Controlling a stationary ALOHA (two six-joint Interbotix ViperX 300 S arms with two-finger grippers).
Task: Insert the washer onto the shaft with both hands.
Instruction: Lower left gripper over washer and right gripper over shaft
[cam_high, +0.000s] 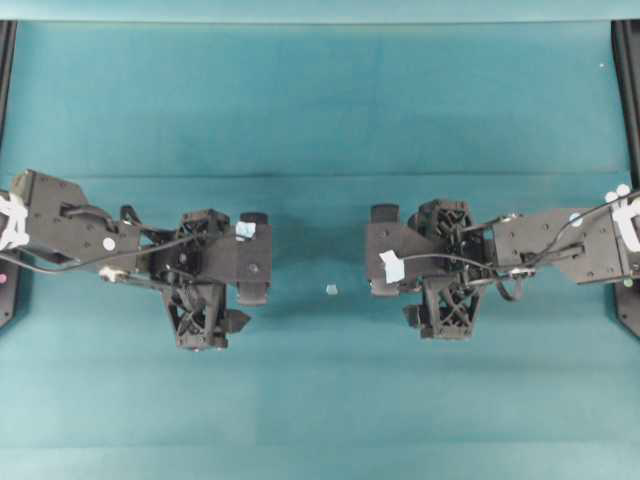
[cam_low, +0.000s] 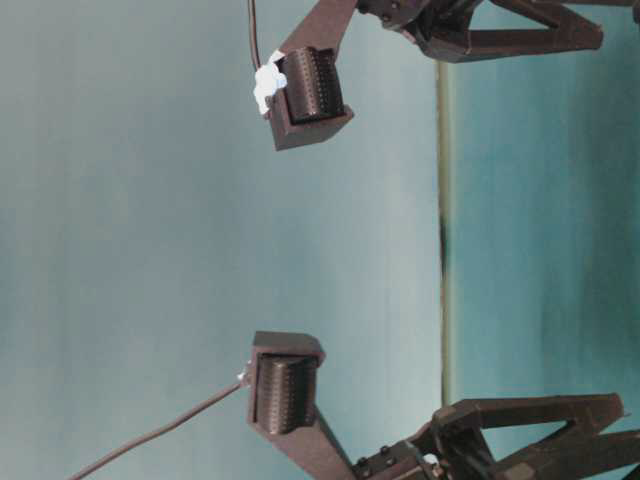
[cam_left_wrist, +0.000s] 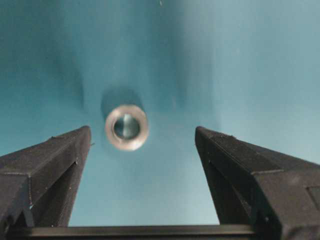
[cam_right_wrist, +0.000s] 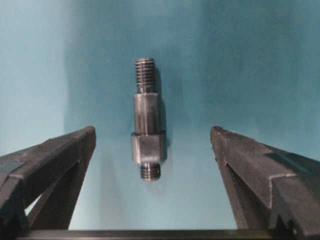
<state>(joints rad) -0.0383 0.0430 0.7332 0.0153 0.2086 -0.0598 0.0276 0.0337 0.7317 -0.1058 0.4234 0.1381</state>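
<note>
I will grab the shaft by its wide collar (cam_right_wrist: 148, 146) with my right gripper next. That leaves the shaft's threaded tip (cam_right_wrist: 145, 71) and slim step free for the washer.
In the left wrist view the washer (cam_left_wrist: 126, 127), a silvery ring with a dark hole, lies flat on the teal cloth. My left gripper (cam_left_wrist: 142, 130) hangs open above it, the ring sitting nearer the left fingertip and touching neither. The shaft (cam_right_wrist: 147, 117), a dark stepped rod threaded at both ends, lies on the cloth in the right wrist view and points away from the camera. My right gripper (cam_right_wrist: 153, 129) is open around its near end, with wide gaps on both sides. From overhead, the left gripper (cam_high: 254, 256) and right gripper (cam_high: 385, 250) hide both parts.
A tiny pale square bit (cam_high: 331, 289) lies on the teal cloth (cam_high: 320, 110) between the two arms. Black frame rails (cam_high: 626, 90) run along the table's left and right edges. The table-level view shows both grippers, with their arm links and ribbed black fingers (cam_low: 305, 95), above the cloth.
</note>
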